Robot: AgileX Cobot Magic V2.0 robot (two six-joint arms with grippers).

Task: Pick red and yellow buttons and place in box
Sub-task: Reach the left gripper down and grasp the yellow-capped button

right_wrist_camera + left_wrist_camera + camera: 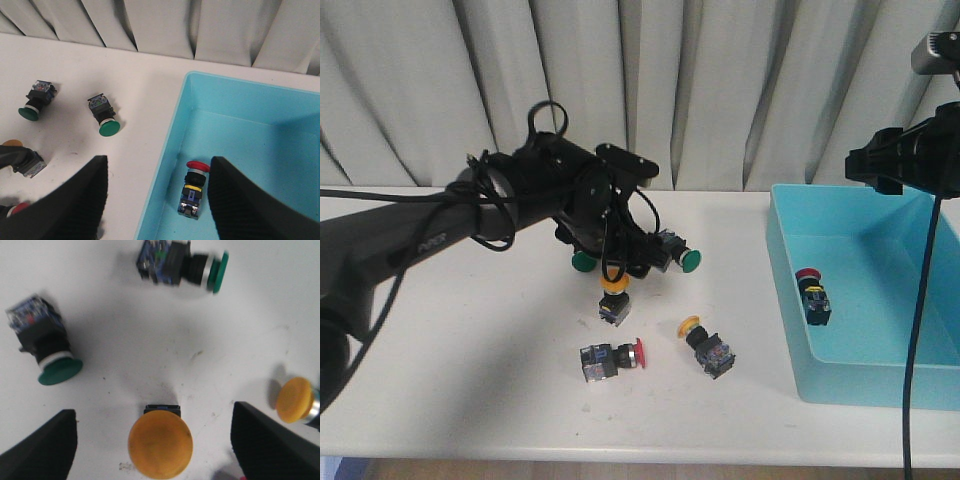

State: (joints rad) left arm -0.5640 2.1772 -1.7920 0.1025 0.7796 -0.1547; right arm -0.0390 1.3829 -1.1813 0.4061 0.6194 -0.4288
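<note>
I would miss if I closed now, so I should lower my left gripper first. Its fingers hover at the top of the yellow cap [615,284] in the front view, above the button's black body [614,308].
A yellow button [613,298] stands upright on the white table, its cap [160,442] facing up between the spread fingers of my left gripper [154,440], which is open just above it and not touching. Another yellow button [705,345] [295,400] lies on its side to the right. A red button [612,358] lies on its side nearer the front edge. The turquoise box [785,255] [172,150] at the right holds one red button [813,295] [192,192]. My right gripper [885,160] [157,200] hangs open and empty above the box's left wall.
Two green buttons [584,262] [682,256] lie just behind the upright yellow one, partly under the left arm; the left wrist view shows them [50,352] [190,267] beyond the fingers. Grey curtains close off the back of the table.
</note>
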